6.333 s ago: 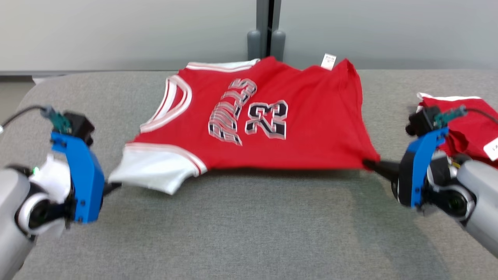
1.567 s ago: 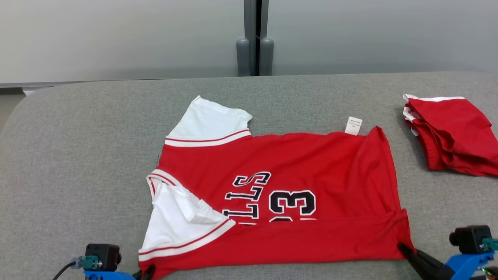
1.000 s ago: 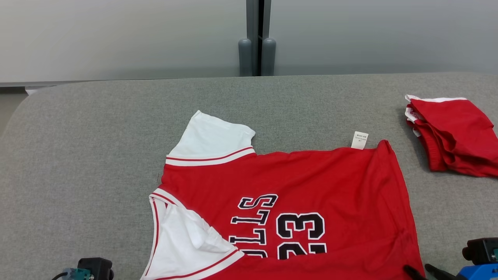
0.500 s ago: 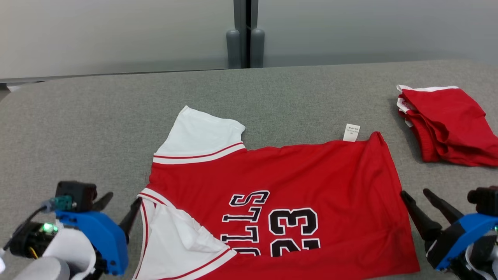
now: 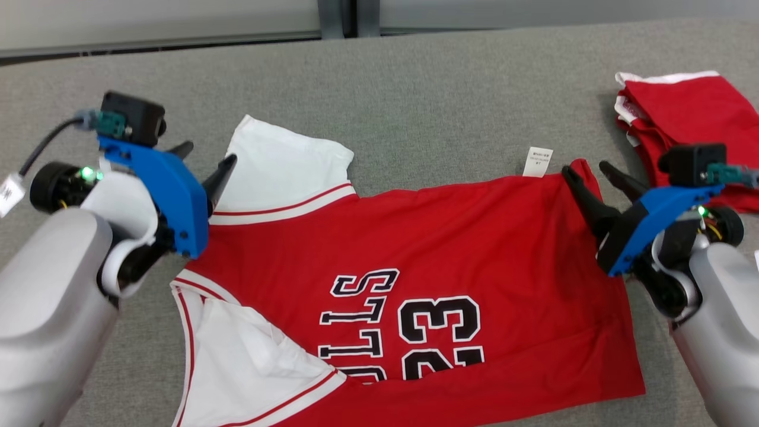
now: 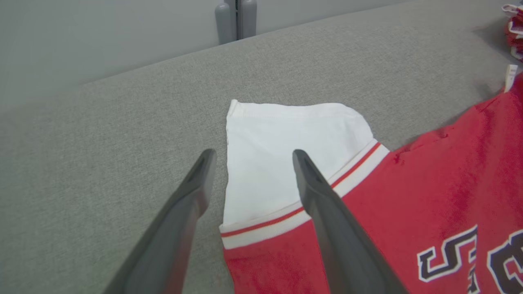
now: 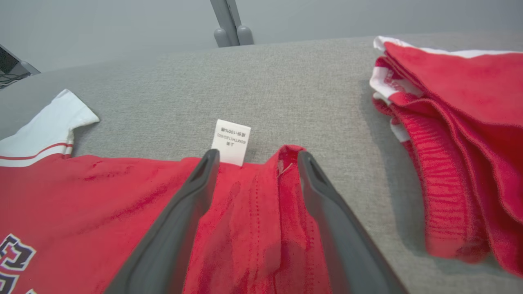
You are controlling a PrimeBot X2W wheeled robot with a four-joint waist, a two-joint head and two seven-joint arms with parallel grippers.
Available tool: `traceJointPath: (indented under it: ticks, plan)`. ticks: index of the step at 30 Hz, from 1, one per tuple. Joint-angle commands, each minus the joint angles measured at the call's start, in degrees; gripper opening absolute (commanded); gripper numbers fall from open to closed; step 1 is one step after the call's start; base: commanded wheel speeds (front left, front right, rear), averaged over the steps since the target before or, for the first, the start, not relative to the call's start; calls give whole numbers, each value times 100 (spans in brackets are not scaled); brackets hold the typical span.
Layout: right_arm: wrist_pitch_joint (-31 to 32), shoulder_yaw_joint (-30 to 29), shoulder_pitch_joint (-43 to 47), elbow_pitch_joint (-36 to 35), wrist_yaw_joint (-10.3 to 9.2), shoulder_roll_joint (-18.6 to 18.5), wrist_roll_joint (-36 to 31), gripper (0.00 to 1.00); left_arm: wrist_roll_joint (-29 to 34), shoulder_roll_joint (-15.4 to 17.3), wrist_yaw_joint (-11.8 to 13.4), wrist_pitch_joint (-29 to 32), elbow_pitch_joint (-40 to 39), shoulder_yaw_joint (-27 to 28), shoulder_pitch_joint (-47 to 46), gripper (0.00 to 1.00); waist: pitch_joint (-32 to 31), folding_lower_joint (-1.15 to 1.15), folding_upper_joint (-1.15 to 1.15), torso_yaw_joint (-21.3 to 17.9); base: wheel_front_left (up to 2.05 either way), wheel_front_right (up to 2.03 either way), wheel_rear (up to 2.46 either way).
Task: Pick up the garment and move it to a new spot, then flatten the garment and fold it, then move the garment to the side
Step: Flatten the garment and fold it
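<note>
My right gripper should next grab the jersey by its red hem corner [image 5: 581, 171] beside the white care label [image 5: 537, 161] to fold the jersey.
A red jersey [image 5: 445, 237] with white sleeves and the number 23 lies on the grey table with its near side folded over. Its far white sleeve [image 6: 282, 147] lies between the open fingers of my left gripper [image 5: 206, 155], which hovers above the sleeve's left edge [image 6: 250, 155]. My right gripper [image 5: 588, 168] stands open over the jersey's far hem corner [image 7: 286, 163], beside the white care label [image 7: 231, 141]. Neither gripper holds any cloth.
A folded red garment [image 5: 688, 112] with white trim lies at the table's right, just beyond my right gripper [image 7: 255, 157]. Grey posts [image 6: 235, 18] and a wall stand behind the table's far edge. Bare grey tabletop [image 5: 415, 89] lies beyond the jersey.
Both grippers let go of the jersey's near corners and moved forward to its far sleeve and far hem corner. The head camera tilted down, shifting the whole picture.
</note>
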Motion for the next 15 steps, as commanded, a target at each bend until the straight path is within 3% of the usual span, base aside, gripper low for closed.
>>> traceJointPath:
  ticks: [1,7,15]
  plan:
    - [0,55,-225,184,1,26,-76,100,-9,-79,-70,45,198,-35,-209,100,88,-1,-1,23,0,0,0]
    - [153,359,-979,1066,1,208,-173,100,-73,-363,-327,242,1122,-264,-994,100,363,-1,-1,-51,0,0,0]
    - [46,756,-1431,1664,-1,289,-82,100,-282,-415,-385,316,1878,-641,-1645,100,713,-1,-1,-283,0,0,0]
